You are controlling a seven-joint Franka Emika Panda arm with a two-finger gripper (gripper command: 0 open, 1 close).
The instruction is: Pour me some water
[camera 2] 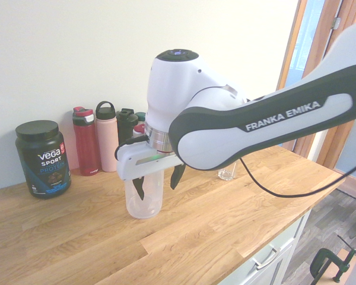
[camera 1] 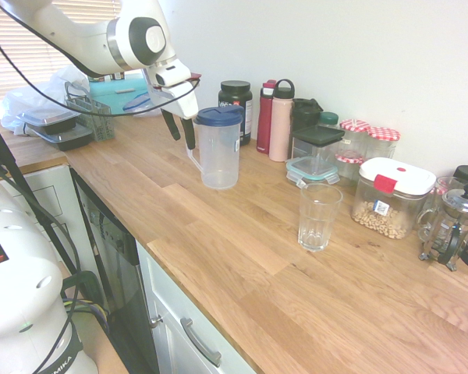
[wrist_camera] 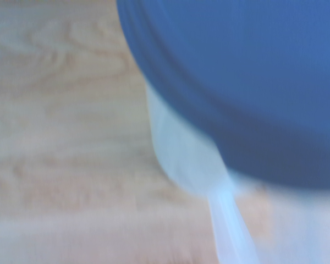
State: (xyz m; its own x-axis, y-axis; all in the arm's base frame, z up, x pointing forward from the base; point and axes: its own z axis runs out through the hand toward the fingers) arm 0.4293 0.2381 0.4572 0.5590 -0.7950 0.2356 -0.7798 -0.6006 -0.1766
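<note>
The clear plastic pitcher needs to pour water into the drinking glass. My gripper will grab it by its handle (wrist_camera: 228, 220) next.
A clear plastic pitcher (camera 1: 220, 156) with a blue lid stands upright on the wooden counter (camera 1: 242, 257). My gripper (camera 1: 180, 128) hangs open just beside its upper part, on the handle side, fingers pointing down and gripping nothing. From the other side the two dark fingers (camera 2: 139, 187) stand apart in front of the pitcher (camera 2: 144, 205). An empty drinking glass (camera 1: 320, 216) stands further along the counter, seen also as the glass (camera 2: 226, 174) behind my arm. The wrist view shows the blurred blue lid (wrist_camera: 253, 82) and the pale handle (wrist_camera: 231, 231) from close by.
Along the wall stand a black tub (camera 1: 235, 105), a red bottle (camera 1: 265, 117), a pink bottle (camera 1: 281, 121), stacked containers (camera 1: 316, 152), a jar of chickpeas (camera 1: 391, 199) and a French press (camera 1: 452, 226). Trays and a basket (camera 1: 90, 117) sit at the counter's far end.
</note>
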